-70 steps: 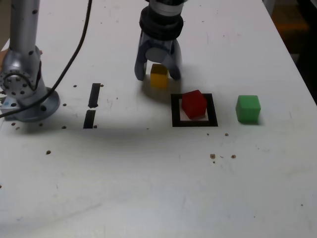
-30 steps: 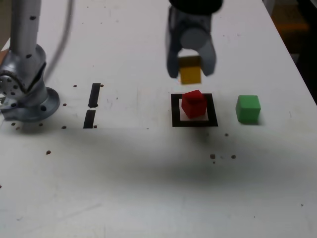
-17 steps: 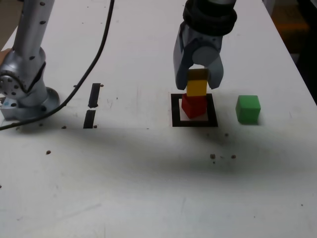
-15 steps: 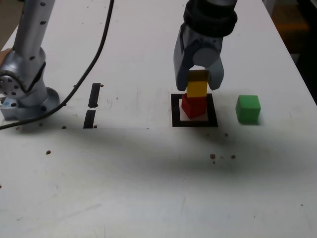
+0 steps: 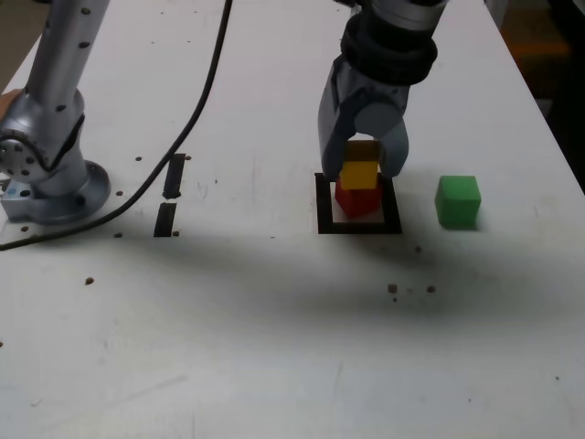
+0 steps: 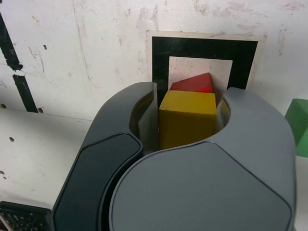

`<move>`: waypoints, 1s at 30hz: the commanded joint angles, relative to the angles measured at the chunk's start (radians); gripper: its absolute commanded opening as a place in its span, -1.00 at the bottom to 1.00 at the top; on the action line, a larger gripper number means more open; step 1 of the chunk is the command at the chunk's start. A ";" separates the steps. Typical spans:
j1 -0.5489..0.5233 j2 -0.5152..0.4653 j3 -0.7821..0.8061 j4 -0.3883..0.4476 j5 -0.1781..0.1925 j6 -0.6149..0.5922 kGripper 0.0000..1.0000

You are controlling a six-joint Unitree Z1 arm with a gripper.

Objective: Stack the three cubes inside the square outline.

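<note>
I need to open my gripper now: the base of the yellow cube (image 5: 359, 174) is on the red cube's top (image 5: 358, 191), so the yellow cube would stay there.
The yellow cube (image 5: 359, 174) rests on the red cube (image 5: 356, 202), which sits slightly turned inside the black square outline (image 5: 322, 216). My gripper (image 5: 362, 176) straddles the yellow cube from above, with its grey fingers (image 5: 330, 167) pressed to both sides, shut on it. The wrist view shows the yellow cube (image 6: 186, 118) between the pads, the red cube (image 6: 192, 83) peeking out under it and the square outline (image 6: 202, 48) beyond. The green cube (image 5: 457, 201) stands alone on the table, to the exterior view's right of the square, and shows at the wrist view's edge (image 6: 299, 122).
The arm's base (image 5: 46, 178) is bolted down at the exterior view's left, with a black cable (image 5: 196, 101) trailing from it. Two short black tape strips (image 5: 171, 194) lie between base and square. Small dark specks dot the white table.
The gripper carried the yellow cube from behind the square over to the red cube. Over the last half second it sank a little, and the yellow cube now sits lower on the red one.
</note>
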 commanded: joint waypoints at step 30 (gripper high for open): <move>-0.105 -0.045 -0.381 0.175 0.070 0.084 0.99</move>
